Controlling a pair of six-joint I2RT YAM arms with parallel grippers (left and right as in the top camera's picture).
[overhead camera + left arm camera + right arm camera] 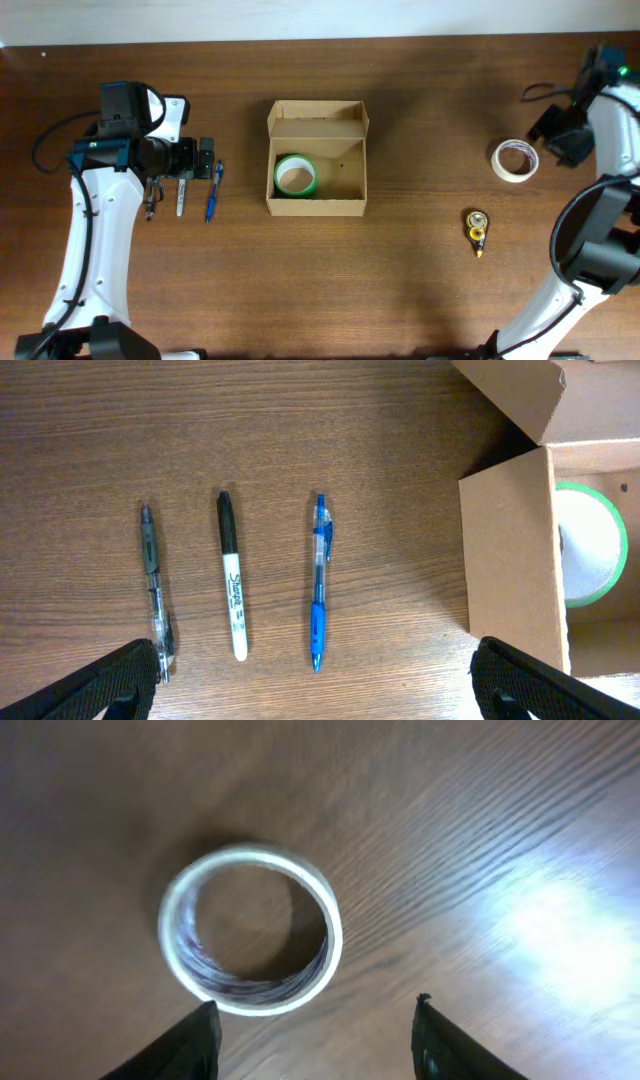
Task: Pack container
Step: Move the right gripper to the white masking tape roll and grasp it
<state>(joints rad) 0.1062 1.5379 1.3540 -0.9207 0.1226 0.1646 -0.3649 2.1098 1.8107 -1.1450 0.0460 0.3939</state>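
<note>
My right gripper is to pick up the white tape roll next by the near side of its ring, so that it can lower the roll flat into the container [317, 205].
The tan cardboard container [317, 205] sits open at the table's middle with a green tape roll [295, 175] inside; its wall [515, 560] and the green roll [590, 545] also show in the left wrist view. My left gripper [315, 690] is open above three pens: a clear pen [153, 585], a black-capped marker [231, 575] and a blue pen [318, 580]. My right gripper [315, 1040] is open and empty just beside a white tape roll [250, 930], also seen from overhead [515, 160].
A small yellow and black tool [477, 231] lies on the wooden table right of the container. The container's flap lid [318, 112] stands open at the far side.
</note>
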